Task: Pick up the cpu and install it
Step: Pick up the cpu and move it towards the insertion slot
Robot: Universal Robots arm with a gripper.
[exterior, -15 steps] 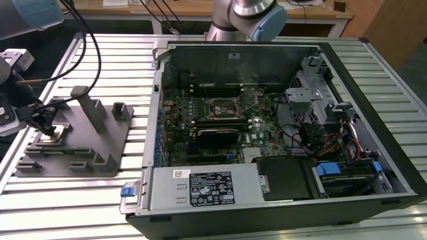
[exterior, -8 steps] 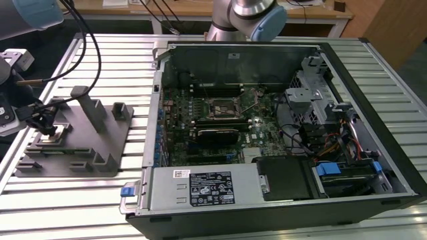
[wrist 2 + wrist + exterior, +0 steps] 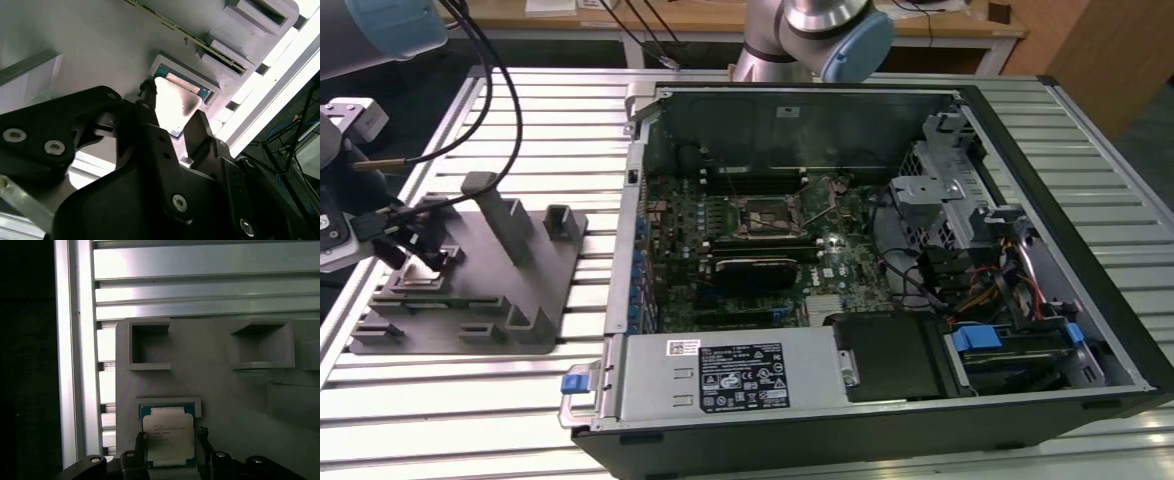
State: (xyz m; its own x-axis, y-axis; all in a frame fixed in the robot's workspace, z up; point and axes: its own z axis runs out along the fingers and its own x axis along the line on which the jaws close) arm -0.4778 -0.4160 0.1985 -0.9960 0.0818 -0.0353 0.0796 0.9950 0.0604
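Note:
Next, my gripper takes hold of the cpu by its two open side edges, since the grey holder's raised rim (image 3: 169,400) hugs the end of the cpu (image 3: 168,432).
The cpu (image 3: 168,432), a flat silvery square with a green edge, lies in a shallow recess of the grey fixture block (image 3: 215,390). My gripper (image 3: 171,436) hangs just above it, open, with one dark finger (image 3: 141,439) at one side of the chip and the other finger (image 3: 202,434) a small gap off the opposite side. In the second wrist view the cpu (image 3: 175,97) shows bright between the fingers of the gripper (image 3: 172,105). In the exterior view the gripper (image 3: 414,250) is at the left, over the fixture block (image 3: 480,300). The motherboard socket (image 3: 767,215) sits in the open computer case.
The open computer case (image 3: 1067,180) lies on the slatted aluminium table (image 3: 440,400), at the exterior view's right. Cables (image 3: 494,90) hang above the fixture. Upright posts (image 3: 494,215) rise from the fixture block next to the gripper. Two empty square pockets (image 3: 149,345) lie beyond the chip.

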